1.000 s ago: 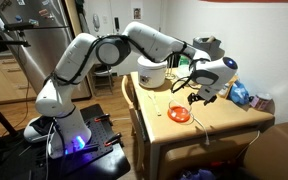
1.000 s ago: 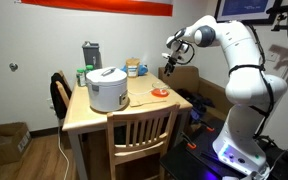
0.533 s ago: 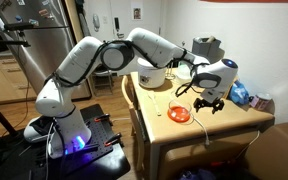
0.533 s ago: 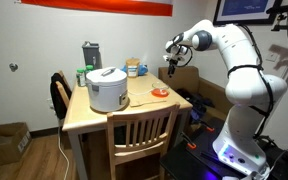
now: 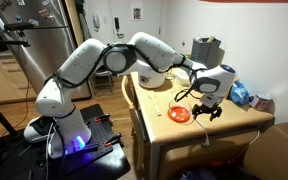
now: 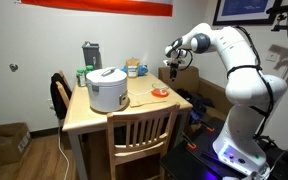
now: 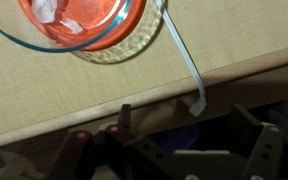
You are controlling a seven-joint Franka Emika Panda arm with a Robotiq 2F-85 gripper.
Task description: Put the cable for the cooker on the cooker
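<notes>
My gripper should move down first and then close on the cable's end, because the cable's end is in the gap and my open fingers are still above it.
The white domed cooker (image 6: 107,88) stands on the wooden table; it also shows behind the arm (image 5: 152,72). The pale thin cable (image 7: 187,62) lies on the tabletop beside an orange bowl (image 7: 79,22), and its end hangs over the table edge. It shows faintly in an exterior view (image 5: 200,124). My gripper (image 7: 189,140) is open and empty, hovering just off that table edge, with the cable's end lying ahead between its dark fingers. In both exterior views the gripper (image 5: 206,106) (image 6: 171,66) is across the table from the cooker.
A dark grey boxy bin (image 5: 206,48) (image 6: 91,55) stands at the back of the table. The orange bowl (image 5: 180,114) (image 6: 160,93) sits near the gripper. A wooden chair (image 6: 139,135) is pushed in at the table. Blue packets (image 5: 240,94) lie at one corner.
The gripper has moved down and out toward the table edge near the cable's end. The cable, bowl and cooker have not moved.
</notes>
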